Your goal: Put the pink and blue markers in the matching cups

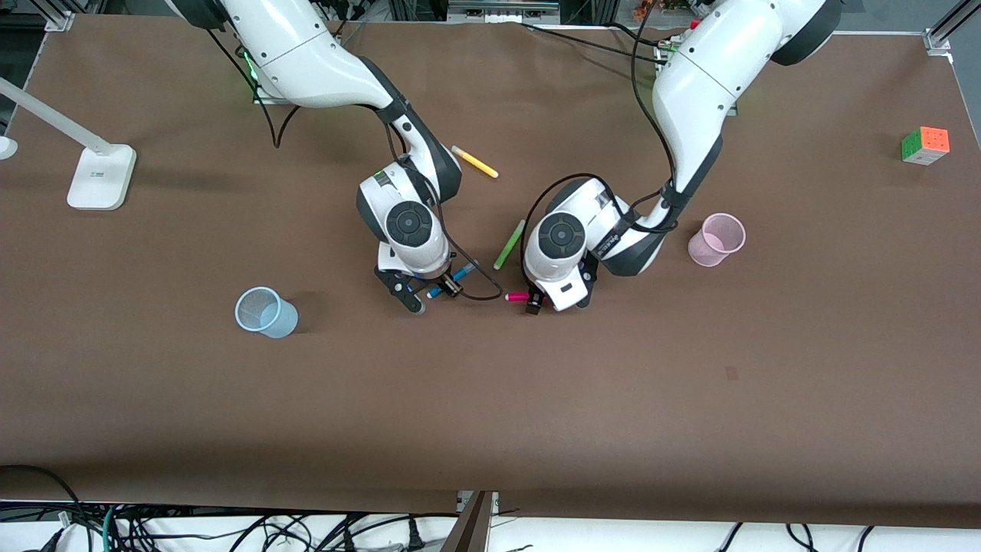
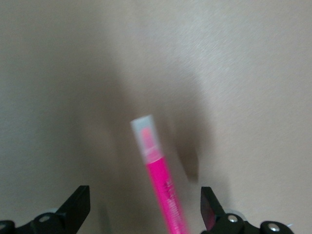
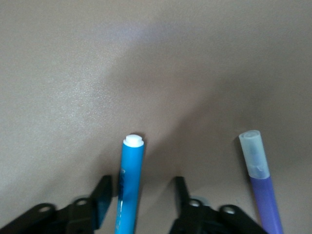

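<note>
Next, my left gripper grabs the pink marker by its pink body (image 2: 168, 197), so its end (image 2: 146, 139) with the cap stays free to go into the pale pink cup.
The blue marker (image 1: 462, 273) lies on the brown table, with my right gripper (image 1: 431, 294) low over it. In the right wrist view the blue marker (image 3: 130, 185) sits between the fingers of my right gripper (image 3: 142, 187). One finger is at its side and a gap remains at the other. The pink marker (image 1: 517, 296) lies under my left gripper (image 1: 553, 301). In the left wrist view my left gripper (image 2: 145, 195) stands wide open astride the pink marker (image 2: 161, 190) without touching it. The pale blue cup (image 1: 264, 313) stands toward the right arm's end and the pale pink cup (image 1: 716, 239) toward the left arm's end.
A purple pen (image 3: 261, 180) lies beside the blue marker. A lime-green pen (image 1: 510, 244) lies between the two wrists, and a yellow pen (image 1: 475, 162) lies farther from the front camera. A colour cube (image 1: 926, 145) and a white lamp base (image 1: 101, 176) stand at the table's ends.
</note>
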`<move>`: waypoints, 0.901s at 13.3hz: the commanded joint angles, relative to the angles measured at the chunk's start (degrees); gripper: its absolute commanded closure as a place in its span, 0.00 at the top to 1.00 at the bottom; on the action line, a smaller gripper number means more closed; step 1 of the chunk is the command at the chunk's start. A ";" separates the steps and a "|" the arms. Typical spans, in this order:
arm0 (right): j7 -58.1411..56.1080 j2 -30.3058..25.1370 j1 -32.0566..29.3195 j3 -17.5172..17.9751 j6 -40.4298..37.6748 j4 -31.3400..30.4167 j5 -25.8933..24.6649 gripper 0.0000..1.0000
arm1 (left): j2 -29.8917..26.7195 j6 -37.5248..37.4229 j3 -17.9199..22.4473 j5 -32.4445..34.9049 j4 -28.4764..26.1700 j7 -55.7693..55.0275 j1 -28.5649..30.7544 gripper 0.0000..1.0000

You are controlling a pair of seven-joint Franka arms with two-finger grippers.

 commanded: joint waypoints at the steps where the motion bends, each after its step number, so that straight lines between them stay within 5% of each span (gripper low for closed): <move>1: 0.14 0.67 0.17 -0.27 0.13 1.12 0.89 0.00 | 1.96 2.05 0.29 1.26 1.43 -1.81 -0.41 1.00; 4: -0.92 -0.56 -0.27 -0.71 -0.14 1.55 0.46 0.00 | 2.57 2.14 0.46 1.70 2.31 -1.81 -0.50 0.96; 5: -1.70 -0.74 -1.14 -0.71 -0.83 2.60 0.10 0.00 | 2.75 2.14 0.55 2.05 2.40 -1.63 -0.58 0.48; 7: -8.26 -2.75 -2.29 -0.80 -3.11 3.75 0.10 0.00 | 2.75 2.14 0.55 4.07 2.40 -1.19 -0.85 0.00; 12: -36.02 -6.36 -7.56 -0.80 -16.38 7.88 0.10 0.00 | 0.12 0.31 0.46 5.66 2.14 0.64 0.46 0.00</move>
